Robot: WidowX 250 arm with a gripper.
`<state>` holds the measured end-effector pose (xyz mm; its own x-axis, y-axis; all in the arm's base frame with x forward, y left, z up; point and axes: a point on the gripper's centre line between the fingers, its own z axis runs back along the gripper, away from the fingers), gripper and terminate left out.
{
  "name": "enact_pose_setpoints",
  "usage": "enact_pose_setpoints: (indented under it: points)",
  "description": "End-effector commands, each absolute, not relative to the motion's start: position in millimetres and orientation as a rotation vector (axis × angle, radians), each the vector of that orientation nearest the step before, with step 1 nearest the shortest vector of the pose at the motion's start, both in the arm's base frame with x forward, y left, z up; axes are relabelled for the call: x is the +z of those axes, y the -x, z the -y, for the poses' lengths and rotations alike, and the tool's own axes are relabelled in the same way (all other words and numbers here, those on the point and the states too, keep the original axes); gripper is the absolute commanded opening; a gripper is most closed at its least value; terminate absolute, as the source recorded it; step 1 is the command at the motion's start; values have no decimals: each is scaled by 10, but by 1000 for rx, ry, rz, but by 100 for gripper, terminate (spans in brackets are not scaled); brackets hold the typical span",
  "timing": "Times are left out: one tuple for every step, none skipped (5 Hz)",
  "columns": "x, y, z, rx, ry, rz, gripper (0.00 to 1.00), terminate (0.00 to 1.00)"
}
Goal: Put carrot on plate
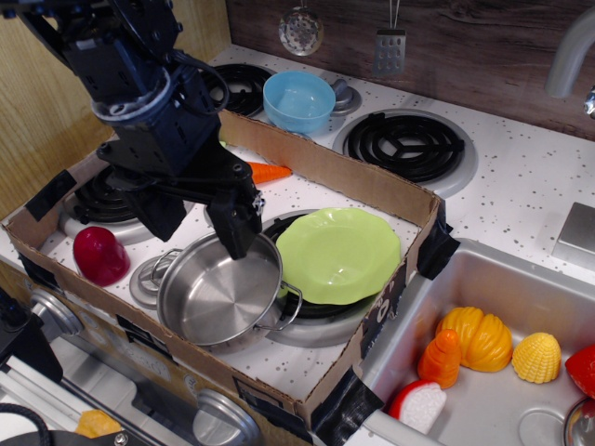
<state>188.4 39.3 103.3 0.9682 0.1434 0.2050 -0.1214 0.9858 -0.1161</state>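
Observation:
The carrot needs to go on the lime-green plate (339, 253). My gripper should next grab the carrot by its thick orange body (264, 173).
The carrot (270, 172) lies on the speckled stove top next to the cardboard back wall; only its orange right part shows, the rest is hidden behind the arm. The lime-green plate (339, 253) rests on the front right burner, to the right of the steel pot. My gripper (203, 232) hangs just in front of and left of the carrot, above the pot's far rim. Its two black fingers (237, 223) stand wide apart with nothing between them.
A steel pot (218, 290) touches the plate's left edge. A red toy (100, 255) lies at the left. A low cardboard wall (325, 167) rings the stove area. A light blue bowl (299, 100) stands behind it. The sink (502, 307) at the right holds several toy foods.

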Motion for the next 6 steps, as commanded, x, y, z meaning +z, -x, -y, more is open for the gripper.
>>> enact_pose_setpoints:
  points:
    - [1033,-1884,-393,134,103,215,100,0]
    - [1043,-1940,-464,23,116,221,100,0]
    - [1064,-2029,-611,-39,95,236,100,0]
    - [1006,-2164,-833,-158,92,249,100,0]
    - [897,-2359,-987,-252,85,291,100,0]
    - [811,-2552,-1127,-376,72,310,100,0]
